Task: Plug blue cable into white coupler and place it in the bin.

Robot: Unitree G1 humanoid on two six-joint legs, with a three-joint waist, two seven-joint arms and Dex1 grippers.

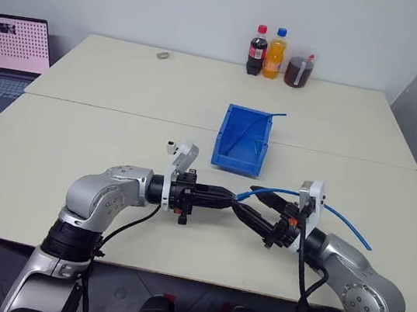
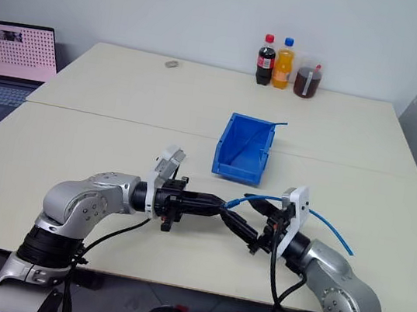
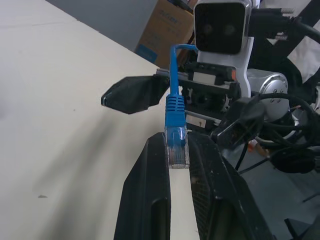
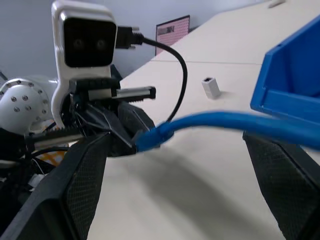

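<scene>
The left gripper covers the clear plug, so the robot's right gripper should grab the blue cable by the boot just behind the plug (image 1: pixel 242 196) (image 4: pixel 152 138).
The blue cable (image 1: pixel 276 190) hangs above the table between my two grippers. My left gripper (image 1: pixel 230 196) points to the right and is shut on the cable's clear plug (image 3: pixel 177 147). Facing it, my right gripper (image 1: pixel 247 199) is open, with one finger (image 4: pixel 85 185) on each side of the cable just behind the plug. The rest of the cable trails off past my right wrist. The white coupler (image 1: pixel 169 147) lies on the table behind my left wrist, apart from both grippers, and appears again in the right wrist view as the coupler (image 4: pixel 211 87). The bin (image 1: pixel 242 141) stands beyond the grippers.
A thin dark-blue wire (image 1: pixel 265 117) leans inside the bin. Two bottles (image 1: pixel 265 52) and a jar (image 1: pixel 300 68) stand at the far table edge, with a small ring-like object (image 1: pixel 162 56) to their left. A laptop (image 1: pixel 9 44) sits at the far left.
</scene>
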